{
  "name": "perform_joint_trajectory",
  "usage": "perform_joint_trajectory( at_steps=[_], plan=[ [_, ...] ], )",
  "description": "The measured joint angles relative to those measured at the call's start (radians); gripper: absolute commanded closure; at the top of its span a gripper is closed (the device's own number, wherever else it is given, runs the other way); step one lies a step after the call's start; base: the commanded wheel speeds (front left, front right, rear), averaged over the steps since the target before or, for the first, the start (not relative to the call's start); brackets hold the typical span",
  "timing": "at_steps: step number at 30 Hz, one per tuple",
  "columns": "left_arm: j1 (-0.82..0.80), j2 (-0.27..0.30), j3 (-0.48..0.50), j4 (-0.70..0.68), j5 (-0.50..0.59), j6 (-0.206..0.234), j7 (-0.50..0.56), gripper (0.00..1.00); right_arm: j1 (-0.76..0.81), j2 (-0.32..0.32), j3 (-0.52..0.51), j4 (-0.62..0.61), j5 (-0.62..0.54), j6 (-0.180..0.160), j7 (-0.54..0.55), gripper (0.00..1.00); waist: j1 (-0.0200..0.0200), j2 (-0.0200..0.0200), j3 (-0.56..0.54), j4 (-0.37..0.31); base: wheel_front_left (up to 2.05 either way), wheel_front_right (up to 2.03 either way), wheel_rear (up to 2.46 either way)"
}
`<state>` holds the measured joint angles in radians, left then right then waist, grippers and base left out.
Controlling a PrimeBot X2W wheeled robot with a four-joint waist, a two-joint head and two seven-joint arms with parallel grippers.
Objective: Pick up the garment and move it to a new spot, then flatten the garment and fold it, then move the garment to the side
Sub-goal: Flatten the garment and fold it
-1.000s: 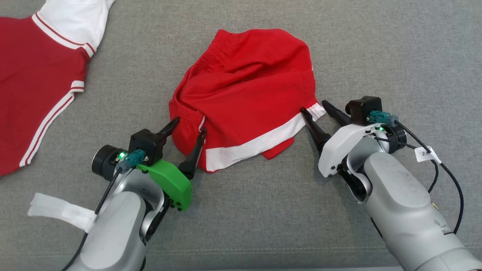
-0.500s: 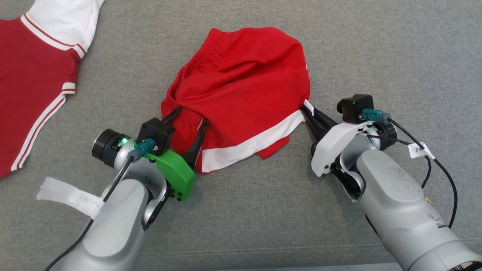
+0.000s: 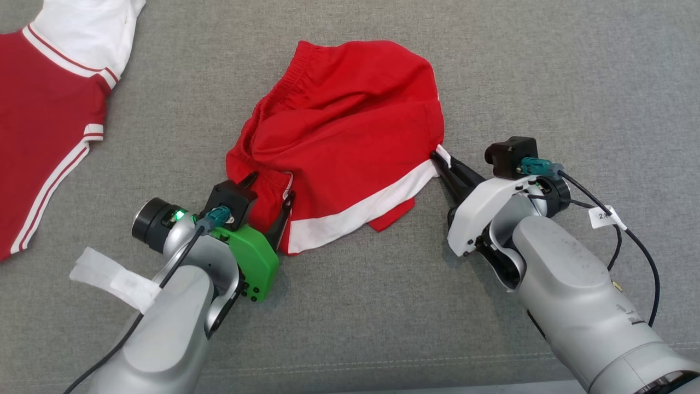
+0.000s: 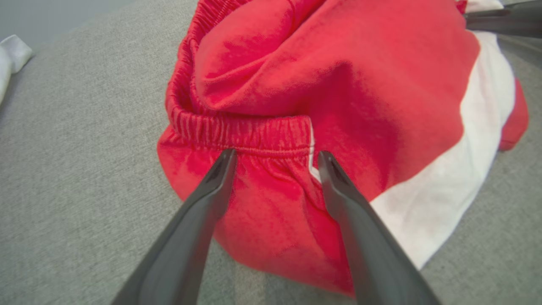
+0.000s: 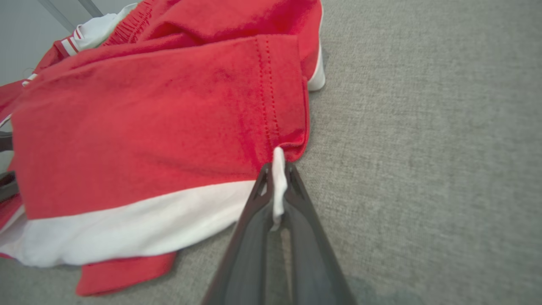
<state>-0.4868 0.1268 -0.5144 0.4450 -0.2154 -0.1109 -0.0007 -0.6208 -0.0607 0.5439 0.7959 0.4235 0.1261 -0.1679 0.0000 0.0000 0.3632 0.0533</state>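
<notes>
The elastic waistband's gathered edge stands up, while the rest of the garment [image 3: 350,131] lies crumpled and slack. My left gripper should therefore next grab the elastic waistband's corner [image 3: 286,178] at that edge.
The garment [image 3: 350,131] is a pair of red shorts with a white side stripe, lying crumpled on grey fabric. My right gripper [image 3: 440,160] is shut on the white stripe's corner at the garment's right edge; in the right wrist view the white cloth [image 5: 278,178] is pinched between its fingers [image 5: 254,203]. At the near left of the garment [image 4: 338,84], my left gripper [image 3: 270,186] stands open, its fingers [image 4: 211,186] straddling the elastic waistband [image 4: 245,135] and resting against the cloth.
A second red and white garment [image 3: 44,109] lies at the far left. A white tape tag [image 3: 112,279] hangs from my left forearm. Bare grey fabric surface [image 3: 574,71] stretches to the right and near side.
My right gripper has shut on the white stripe's corner. My left gripper has pushed further onto the waistband. The camera has shifted a little.
</notes>
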Motion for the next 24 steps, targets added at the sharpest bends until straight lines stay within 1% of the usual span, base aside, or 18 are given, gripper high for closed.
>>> perform_joint_trajectory(
  at_steps=[1, 2, 3, 4, 11, 14, 17, 19, 22, 24],
  plan=[
    [0.000, -0.002, 0.002, 0.000, -0.001, 0.001, 0.000, 0.09, -0.003, 0.000, 0.003, 0.005, 0.000, 0.000, -0.005, 1.00, 0.0000, 0.0000, -0.001, -0.001, 0.00, 0.00, 0.00],
    [0.000, -0.004, 0.005, 0.000, -0.001, 0.001, -0.002, 0.52, -0.005, 0.000, 0.006, 0.011, 0.001, 0.000, -0.009, 1.00, 0.0000, 0.0000, -0.002, -0.001, 0.00, 0.00, 0.00],
    [0.000, -0.007, 0.009, 0.000, -0.003, 0.001, -0.005, 0.74, -0.006, 0.000, 0.007, 0.014, 0.003, 0.000, -0.009, 1.00, 0.0000, 0.0000, -0.003, -0.002, 0.00, 0.00, 0.00],
    [0.000, -0.012, 0.013, 0.000, -0.011, 0.001, -0.011, 1.00, -0.007, 0.001, 0.009, 0.018, 0.007, 0.000, -0.013, 1.00, 0.0000, 0.0000, -0.004, -0.002, 0.00, 0.00, 0.00],
    [-0.002, -0.027, 0.024, 0.002, -0.034, 0.001, -0.048, 1.00, -0.007, 0.000, 0.020, 0.049, 0.022, 0.000, -0.035, 1.00, 0.0000, 0.0000, -0.023, 0.000, 0.00, 0.00, 0.00],
    [-0.002, -0.038, 0.038, 0.001, -0.060, 0.001, -0.070, 1.00, -0.006, -0.001, 0.020, 0.058, 0.031, 0.000, -0.044, 1.00, 0.0000, 0.0000, -0.034, 0.003, 0.00, 0.00, 0.00],
    [0.000, -0.049, 0.076, -0.008, -0.108, 0.001, -0.104, 1.00, -0.005, -0.001, 0.006, 0.059, 0.059, 0.000, -0.056, 1.00, 0.0000, 0.0000, -0.049, 0.005, 0.00, 0.00, 0.00],
    [0.004, -0.051, 0.122, -0.026, -0.163, 0.001, -0.144, 1.00, -0.002, -0.001, -0.017, 0.052, 0.084, 0.000, -0.070, 1.00, 0.0000, 0.0000, -0.066, 0.006, 0.00, 0.00, 0.00],
    [0.018, -0.052, 0.155, -0.044, -0.204, 0.001, -0.182, 1.00, 0.006, -0.002, -0.035, 0.027, 0.108, 0.000, -0.078, 1.00, 0.0000, 0.0000, -0.087, 0.007, 0.00, 0.00, 0.00],
    [0.025, -0.052, 0.164, -0.050, -0.214, 0.001, -0.196, 1.00, 0.011, -0.002, -0.044, 0.014, 0.120, 0.000, -0.079, 1.00, 0.0000, 0.0000, -0.094, 0.007, 0.00, 0.00, 0.00]
  ],
)
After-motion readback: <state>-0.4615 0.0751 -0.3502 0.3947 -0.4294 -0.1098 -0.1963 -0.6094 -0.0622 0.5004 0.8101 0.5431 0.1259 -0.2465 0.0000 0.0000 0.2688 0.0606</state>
